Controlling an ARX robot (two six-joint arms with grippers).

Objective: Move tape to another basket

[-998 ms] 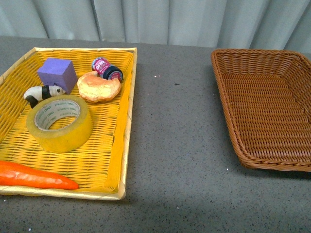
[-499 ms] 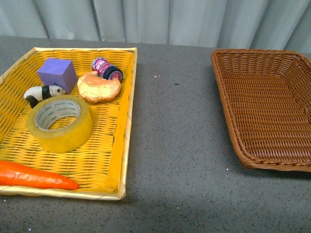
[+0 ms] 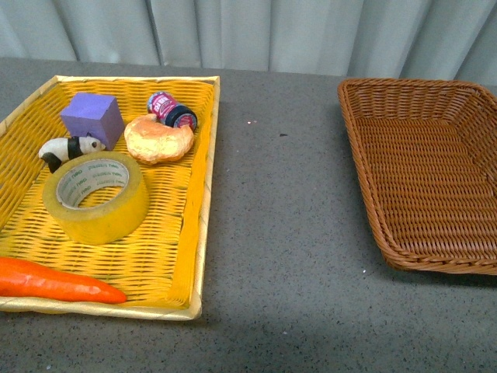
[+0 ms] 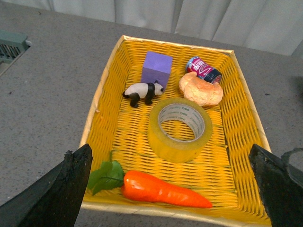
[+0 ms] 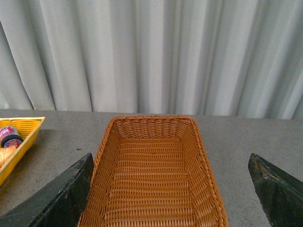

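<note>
My left gripper grips the tape by its narrow side (image 3: 53,193) next, since the tape is a wide roll with an open core (image 3: 101,194).
The tape (image 3: 95,196), a wide yellowish roll with a white printed core, lies flat in the bright yellow woven tray (image 3: 198,210) at the left. It also shows in the left wrist view (image 4: 180,129). The brown wicker basket (image 3: 373,155) stands empty at the right, also in the right wrist view (image 5: 142,184). My left gripper (image 4: 175,189) is open, above the tray's near end, well short of the tape. My right gripper (image 5: 170,189) is open above the basket's near end. Neither gripper shows in the front view.
In the yellow tray lie an orange carrot (image 3: 54,281), a purple block (image 3: 92,116), a panda figure (image 3: 68,148), a bun (image 3: 158,138) and a small can (image 3: 171,110). Grey tabletop (image 3: 279,217) separates tray and basket. A curtain hangs behind.
</note>
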